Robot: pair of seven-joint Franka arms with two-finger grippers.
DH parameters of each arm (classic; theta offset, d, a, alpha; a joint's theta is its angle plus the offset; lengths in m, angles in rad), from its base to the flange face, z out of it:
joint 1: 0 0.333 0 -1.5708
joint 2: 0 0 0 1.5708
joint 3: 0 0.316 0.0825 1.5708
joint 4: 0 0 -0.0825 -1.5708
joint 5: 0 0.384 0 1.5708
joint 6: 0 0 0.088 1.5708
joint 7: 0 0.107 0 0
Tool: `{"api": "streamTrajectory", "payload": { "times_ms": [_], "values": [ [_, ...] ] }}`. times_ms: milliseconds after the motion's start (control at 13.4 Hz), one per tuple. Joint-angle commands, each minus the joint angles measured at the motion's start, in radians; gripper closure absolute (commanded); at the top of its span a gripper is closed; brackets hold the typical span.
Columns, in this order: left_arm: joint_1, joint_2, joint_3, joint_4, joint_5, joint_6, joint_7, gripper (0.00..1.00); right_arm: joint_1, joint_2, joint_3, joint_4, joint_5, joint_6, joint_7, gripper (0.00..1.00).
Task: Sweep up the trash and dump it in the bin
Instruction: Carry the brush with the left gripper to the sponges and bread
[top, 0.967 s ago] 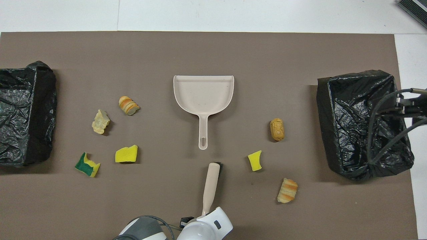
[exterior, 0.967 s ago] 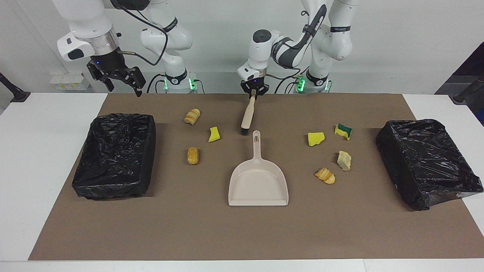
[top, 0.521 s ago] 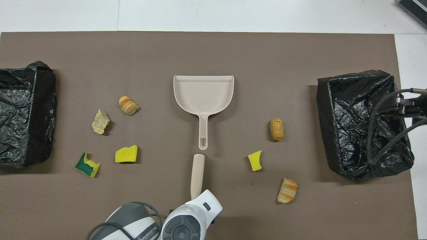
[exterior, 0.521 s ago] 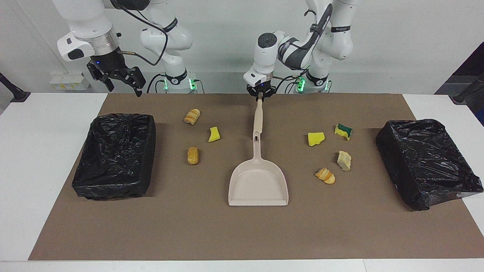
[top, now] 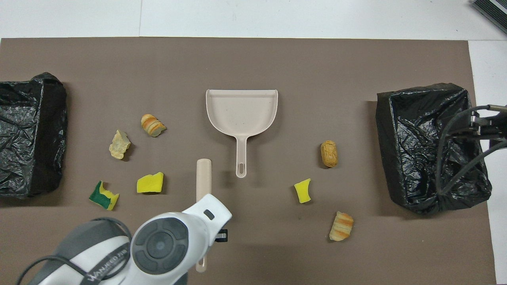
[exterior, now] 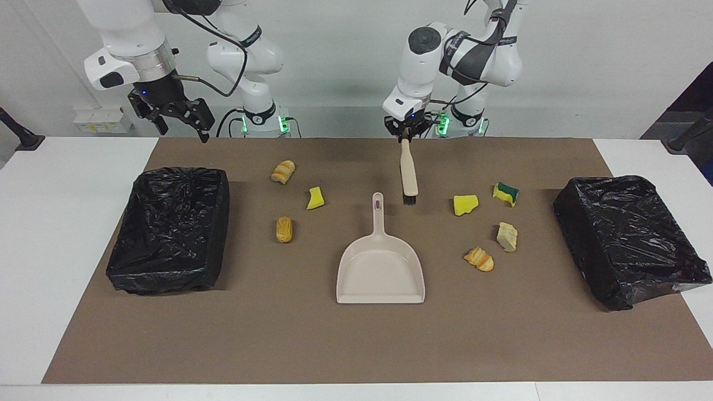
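The dustpan's flat scoop is far wider than my fingers, so my right gripper should grab its narrow handle (top: 241,159) next.
My left gripper (exterior: 406,135) is shut on the top of the beige brush (exterior: 409,175). The brush hangs bristles down, just above the mat, beside the dustpan's handle (exterior: 379,209). In the overhead view the brush (top: 204,176) sticks out from under my wrist. Toward the left arm's end lie a yellow sponge (exterior: 465,204), a green-topped sponge (exterior: 506,192), a pale crust (exterior: 507,236) and an orange crust (exterior: 479,259). Toward the right arm's end lie a bread roll (exterior: 283,171), a yellow sponge (exterior: 315,198) and a tan roll (exterior: 284,229). My right gripper (exterior: 184,129) waits open in the air by the bin there.
The beige dustpan (exterior: 380,267) lies flat mid-mat with its handle toward the robots. A black-lined bin (exterior: 170,228) stands at the right arm's end and another (exterior: 629,239) at the left arm's end. The brown mat (exterior: 356,345) covers the white table.
My left gripper has carried the brush from above the dustpan's handle sideways toward the left arm's end. The wrist has risen and the brush is now nearly level. The right arm has not moved.
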Motion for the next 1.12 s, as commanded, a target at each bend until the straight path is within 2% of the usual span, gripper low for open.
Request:
{"api": "streamTrajectory", "payload": {
  "times_ms": [0,149,372,595,818,1041],
  "values": [
    [0.135,0.015,-0.009,0.019,0.033,-0.014,0.113,1.00,-0.007,-0.017,0.003,-0.022,-0.002,0.008,-0.023,0.00],
    [0.240,0.036,-0.009,0.030,0.041,-0.006,0.198,1.00,-0.007,-0.017,0.005,-0.022,-0.002,0.008,-0.023,0.00],
    [0.351,0.050,-0.007,0.036,0.076,-0.027,0.172,1.00,-0.007,-0.017,0.003,-0.021,-0.002,0.008,-0.023,0.00],
    [0.402,0.038,-0.007,0.032,0.126,-0.126,-0.071,1.00,-0.007,-0.017,0.003,-0.022,-0.002,0.008,-0.023,0.00],
    [0.466,-0.008,-0.007,-0.031,0.130,-0.199,-0.139,1.00,-0.007,-0.017,0.003,-0.022,-0.002,0.008,-0.023,0.00],
    [0.500,-0.045,-0.010,-0.146,0.139,-0.180,-0.254,1.00,-0.007,-0.017,0.003,-0.020,-0.002,0.008,-0.023,0.00]
  ]
}}
